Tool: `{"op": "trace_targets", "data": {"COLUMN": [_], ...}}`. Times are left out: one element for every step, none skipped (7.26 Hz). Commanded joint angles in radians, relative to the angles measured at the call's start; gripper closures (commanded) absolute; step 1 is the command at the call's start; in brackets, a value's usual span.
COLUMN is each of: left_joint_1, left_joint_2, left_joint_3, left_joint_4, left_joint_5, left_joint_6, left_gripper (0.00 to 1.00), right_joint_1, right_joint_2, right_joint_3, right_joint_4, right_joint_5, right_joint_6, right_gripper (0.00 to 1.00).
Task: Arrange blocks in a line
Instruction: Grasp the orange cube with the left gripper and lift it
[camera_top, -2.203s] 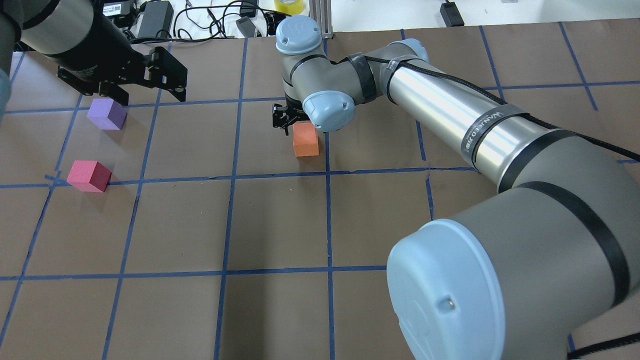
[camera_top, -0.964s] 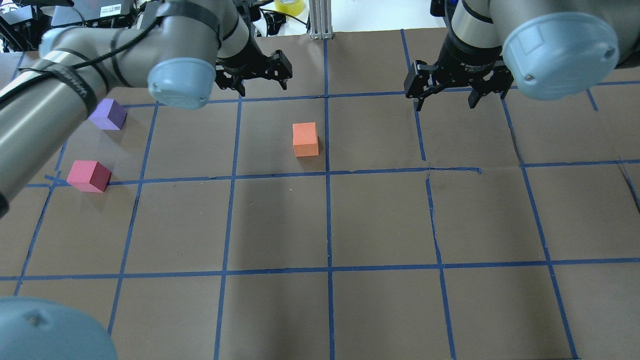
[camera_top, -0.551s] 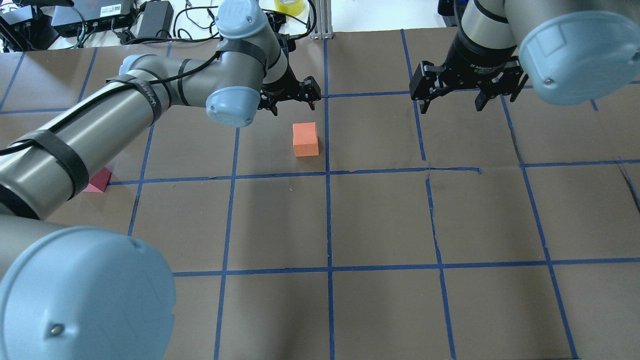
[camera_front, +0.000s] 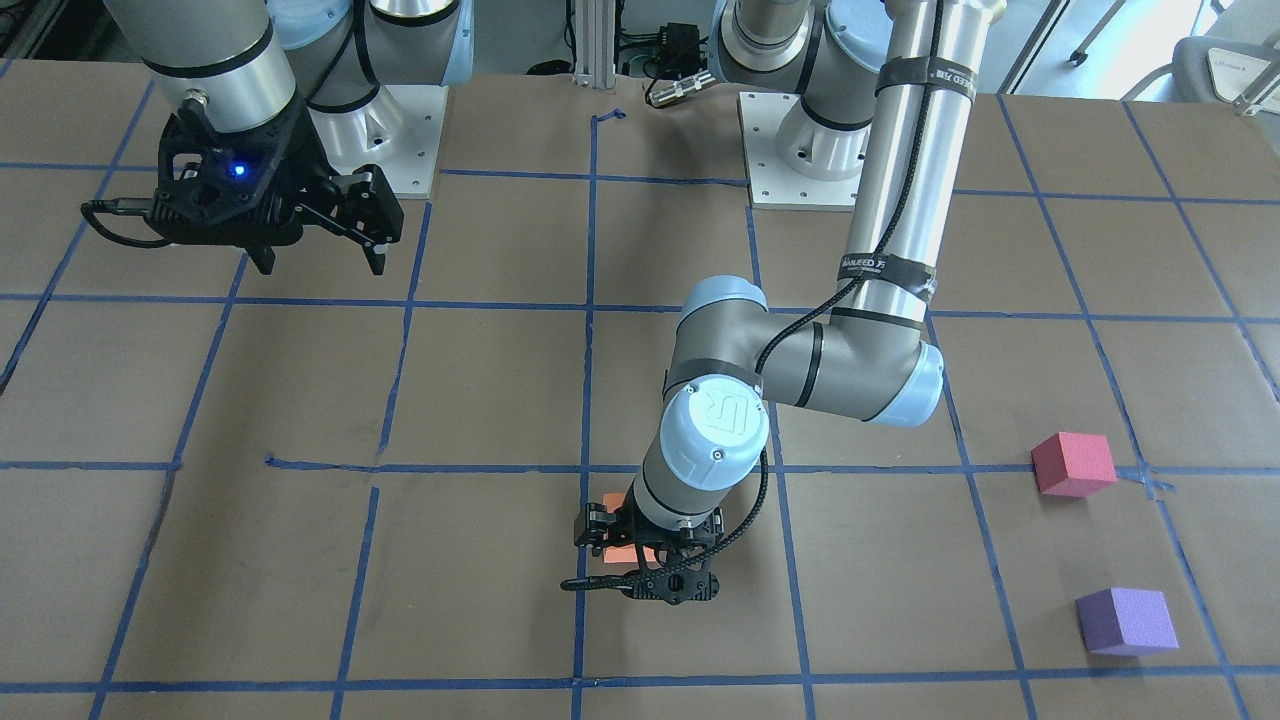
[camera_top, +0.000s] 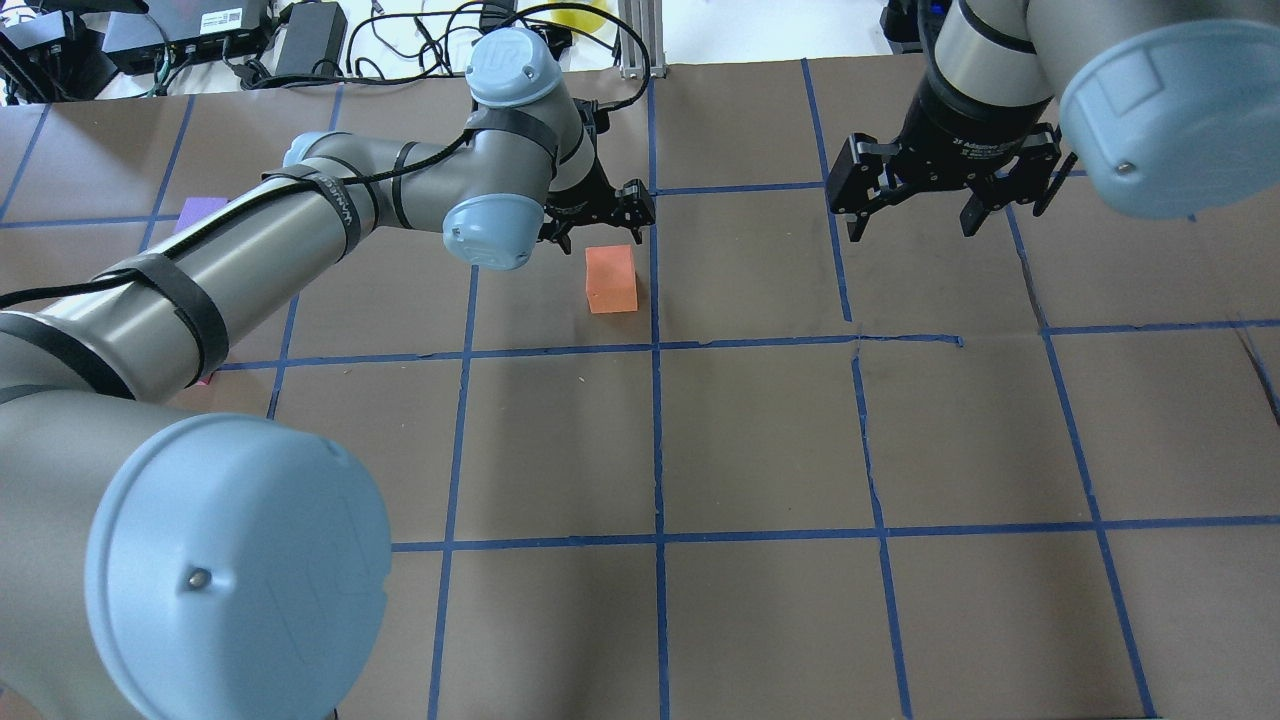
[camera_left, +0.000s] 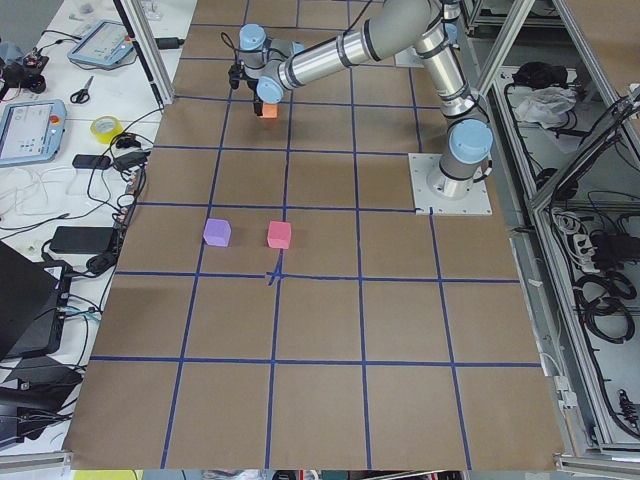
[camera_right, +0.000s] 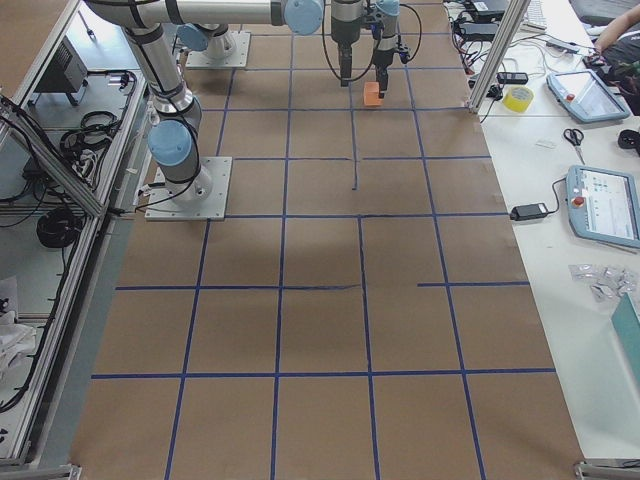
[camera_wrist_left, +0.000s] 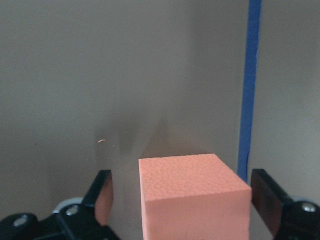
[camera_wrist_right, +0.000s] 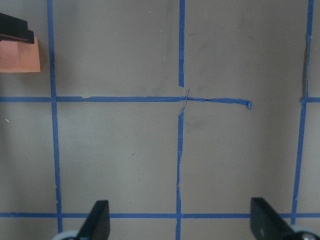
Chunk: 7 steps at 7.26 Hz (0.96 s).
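My left gripper grabs the orange block by its opposite sides next, to line up the blocks.
The orange block sits on the brown table near the middle at the back. My left gripper is open and low over it. In the left wrist view the orange block lies between the two fingers with a gap on the left side, right up by the right finger. In the front view the left gripper hides most of it. The pinkish-red block and purple block sit apart on my far left. My right gripper is open and empty, raised at the back right.
Blue tape lines grid the table. Cables and power bricks and a metal post lie beyond the far edge. My left arm spans the table's left half and hides most of the pinkish-red block in the overhead view.
My right arm pulled back from the orange block to the back right. My left arm swung in from beside the purple block and now has its open gripper at the orange block.
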Motion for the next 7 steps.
{"op": "trace_targets", "data": {"left_joint_1": [-0.008, 0.014, 0.030, 0.056, 0.141, 0.248, 0.349], "left_joint_2": [0.004, 0.030, 0.054, 0.070, 0.096, 0.149, 0.191], "left_joint_3": [0.007, 0.029, 0.029, 0.030, 0.034, 0.040, 0.046], "left_joint_4": [0.005, -0.003, -0.039, -0.090, -0.136, -0.189, -0.246], "left_joint_5": [0.003, 0.005, 0.035, 0.038, 0.028, 0.000, -0.006], "left_joint_6": [-0.018, 0.044, 0.060, 0.087, 0.092, 0.209, 0.356], "left_gripper": [0.41, 0.64, 0.97, 1.00, 1.00, 1.00, 1.00], "right_joint_1": [0.000, 0.000, -0.002, -0.005, -0.011, -0.011, -0.011], "right_joint_2": [-0.016, -0.016, -0.016, -0.016, -0.016, -0.016, -0.016], "right_joint_3": [0.005, 0.005, 0.005, 0.005, 0.005, 0.005, 0.005], "right_joint_4": [-0.001, -0.001, -0.004, -0.006, -0.006, -0.001, -0.003], "right_joint_5": [-0.003, -0.003, -0.003, -0.003, -0.003, 0.003, 0.004], "right_joint_6": [-0.052, -0.051, -0.048, -0.051, -0.051, -0.045, -0.042], "right_gripper": [0.00, 0.00, 0.00, 0.00, 0.00, 0.00, 0.00]}}
